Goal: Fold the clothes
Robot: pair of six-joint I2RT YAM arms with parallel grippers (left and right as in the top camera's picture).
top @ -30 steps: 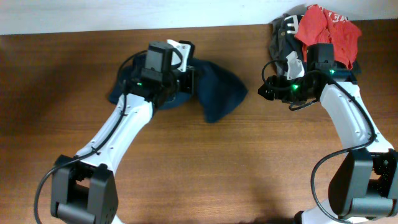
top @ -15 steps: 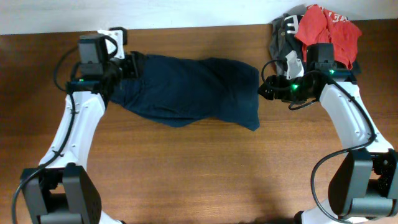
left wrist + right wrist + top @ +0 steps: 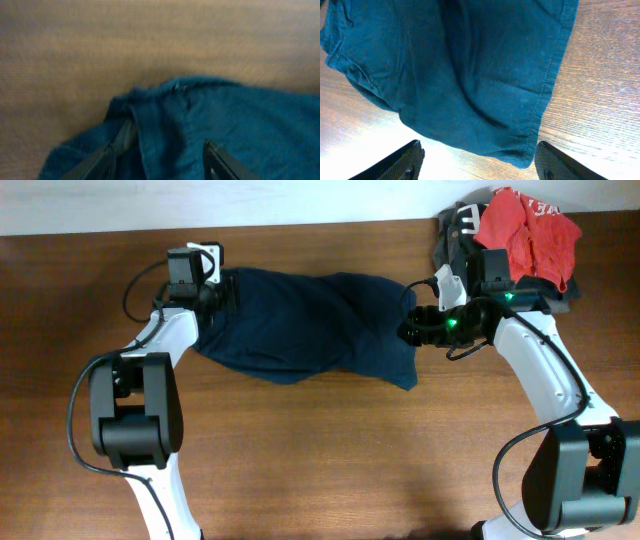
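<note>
My left gripper grabs the shorts [image 3: 300, 325] by the raised fold at the shorts' end away from my right gripper next, to spread them for folding.
The navy-blue shorts [image 3: 300, 325] lie spread out and wrinkled across the back of the table. My left gripper [image 3: 212, 288] is at their left end. In the left wrist view its fingers [image 3: 165, 160] are apart, with a raised fold of the shorts [image 3: 225, 120] between them. My right gripper [image 3: 408, 332] is at the shorts' right edge. In the right wrist view it [image 3: 479, 150] is open and empty, just above the hemmed corner of the shorts [image 3: 470, 65].
A pile of other clothes sits at the back right corner: a red garment with white lettering [image 3: 525, 230] on dark grey and black garments [image 3: 455, 230], close behind my right arm. The wooden table [image 3: 320, 460] stretches in front of the shorts.
The left gripper moved left while the bunched shorts spread out to the right, then shifted slightly right at their left end. The right gripper moved left to the shorts' right edge.
</note>
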